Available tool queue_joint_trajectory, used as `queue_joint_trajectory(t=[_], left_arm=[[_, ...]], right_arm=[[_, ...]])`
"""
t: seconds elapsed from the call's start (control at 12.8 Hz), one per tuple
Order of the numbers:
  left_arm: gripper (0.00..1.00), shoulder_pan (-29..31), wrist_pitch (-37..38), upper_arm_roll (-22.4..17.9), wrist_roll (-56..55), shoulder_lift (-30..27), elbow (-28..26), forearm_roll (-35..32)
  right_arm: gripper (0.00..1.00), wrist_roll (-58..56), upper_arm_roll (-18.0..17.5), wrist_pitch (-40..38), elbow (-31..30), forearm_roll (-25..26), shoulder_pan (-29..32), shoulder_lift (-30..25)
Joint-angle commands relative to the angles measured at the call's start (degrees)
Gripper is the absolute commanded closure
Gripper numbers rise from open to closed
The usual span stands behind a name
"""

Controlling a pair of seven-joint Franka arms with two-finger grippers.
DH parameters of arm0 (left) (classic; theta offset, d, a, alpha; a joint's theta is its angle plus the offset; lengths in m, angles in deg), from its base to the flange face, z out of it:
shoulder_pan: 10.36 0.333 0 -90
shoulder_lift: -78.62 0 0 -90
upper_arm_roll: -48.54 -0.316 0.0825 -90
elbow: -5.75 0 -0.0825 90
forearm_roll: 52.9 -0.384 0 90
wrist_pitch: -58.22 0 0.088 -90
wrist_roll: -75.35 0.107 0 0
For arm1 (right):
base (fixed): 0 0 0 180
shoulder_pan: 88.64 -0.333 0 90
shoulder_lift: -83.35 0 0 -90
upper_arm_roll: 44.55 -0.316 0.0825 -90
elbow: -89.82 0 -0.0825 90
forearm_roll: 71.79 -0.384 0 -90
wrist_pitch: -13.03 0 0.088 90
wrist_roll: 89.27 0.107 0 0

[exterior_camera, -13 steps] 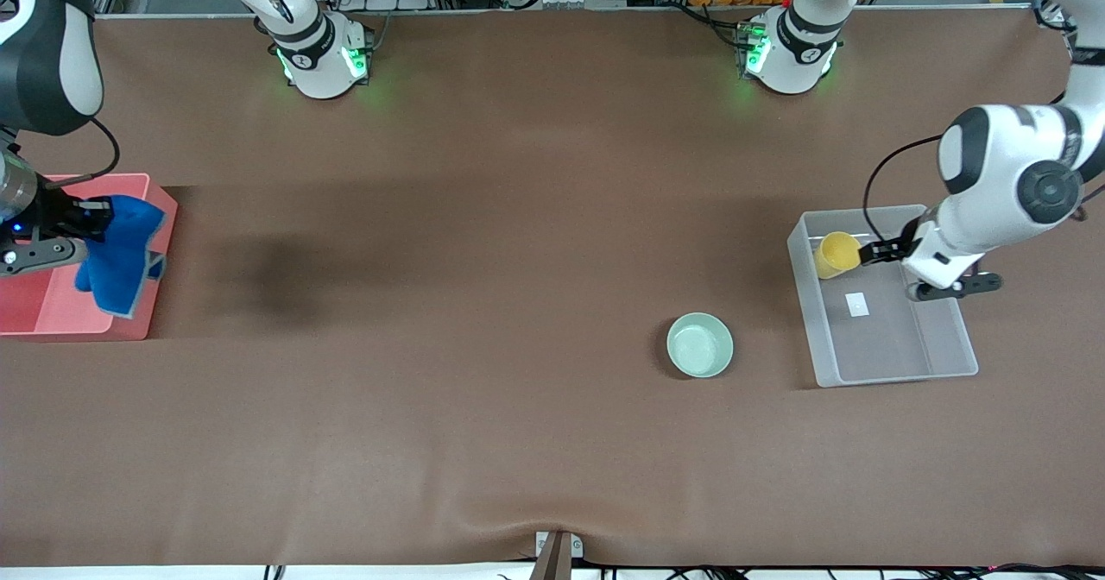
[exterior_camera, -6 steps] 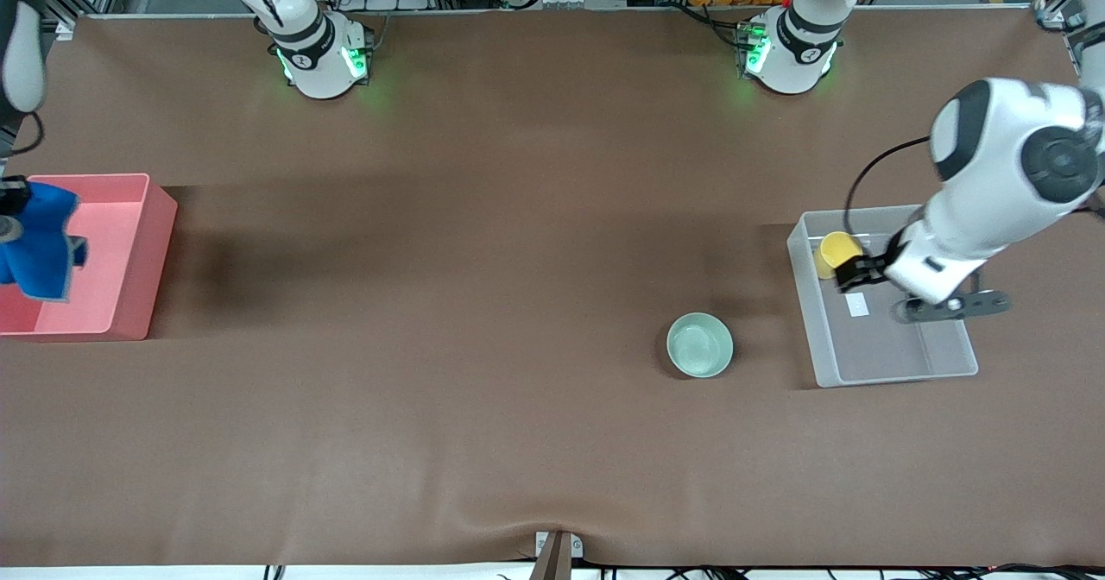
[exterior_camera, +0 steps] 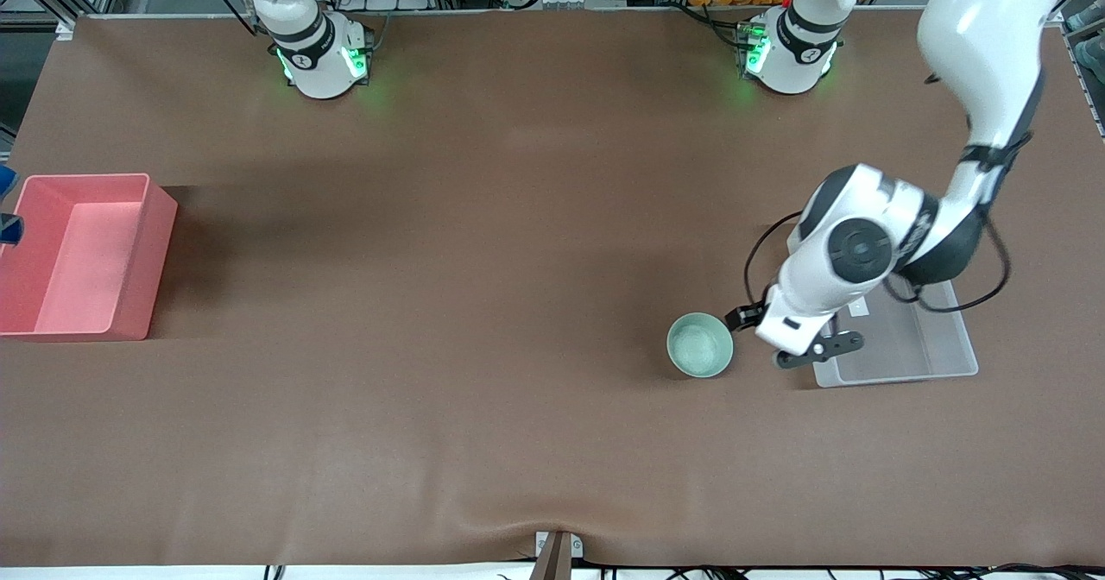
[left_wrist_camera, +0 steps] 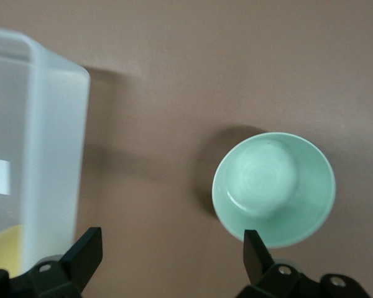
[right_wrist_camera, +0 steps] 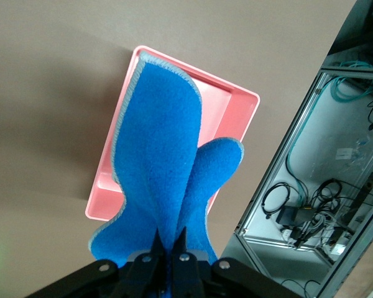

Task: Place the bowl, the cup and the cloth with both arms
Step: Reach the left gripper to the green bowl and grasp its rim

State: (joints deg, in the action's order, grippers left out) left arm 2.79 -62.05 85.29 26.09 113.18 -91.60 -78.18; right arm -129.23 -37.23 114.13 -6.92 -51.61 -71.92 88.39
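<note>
The green bowl is wide and round, so the robot's left gripper needs to pinch the bowl next by its thin rim [left_wrist_camera: 241, 236], with one fingertip inside the bowl.
The mint green bowl [exterior_camera: 699, 345] stands on the brown table beside the clear bin [exterior_camera: 941, 351]. My left gripper [exterior_camera: 741, 317] is open and empty, low between the bin and the bowl. In the left wrist view its fingers [left_wrist_camera: 87, 253] straddle bare table, with the bowl [left_wrist_camera: 273, 186] next to one finger. The yellow cup [left_wrist_camera: 1, 251] shows through the bin's wall [left_wrist_camera: 43, 149]; the arm hides it in the front view. My right gripper [right_wrist_camera: 168, 242] is shut on the blue cloth [right_wrist_camera: 161, 161], which hangs above the pink bin [right_wrist_camera: 239, 108]. Only a blue scrap of cloth [exterior_camera: 5, 181] shows in the front view.
The pink bin [exterior_camera: 129, 256] stands at the right arm's end of the table. A metal frame with cables [right_wrist_camera: 311, 205] stands past that end of the table. The left arm's elbow [exterior_camera: 863, 248] hangs over the clear bin.
My left gripper let go of the cup in the clear bin and swung over to the bowl. My right gripper carried the cloth over the pink bin, mostly out of the front view.
</note>
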Motion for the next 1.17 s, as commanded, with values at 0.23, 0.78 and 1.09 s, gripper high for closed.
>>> queue_joint_trajectory(t=[0.23,0.78,1.09], left_arm=[[0.3,-2.2,-6.2,-0.2,-13.5,9.5,1.5,-7.9],[1.0,-0.9,-6.3,-0.4,-12.9,8.9,0.8,-8.4],[1.0,1.3,-3.4,0.2,-10.9,3.2,0.5,-8.2]], right_arm=[[1.0,-4.3,-1.0,5.4,1.6,-6.3,8.9,9.9],[1.0,-11.4,-1.0,13.9,1.6,-13.0,14.3,19.7],[1.0,-11.3,-1.2,13.9,1.2,-14.2,14.2,21.7]])
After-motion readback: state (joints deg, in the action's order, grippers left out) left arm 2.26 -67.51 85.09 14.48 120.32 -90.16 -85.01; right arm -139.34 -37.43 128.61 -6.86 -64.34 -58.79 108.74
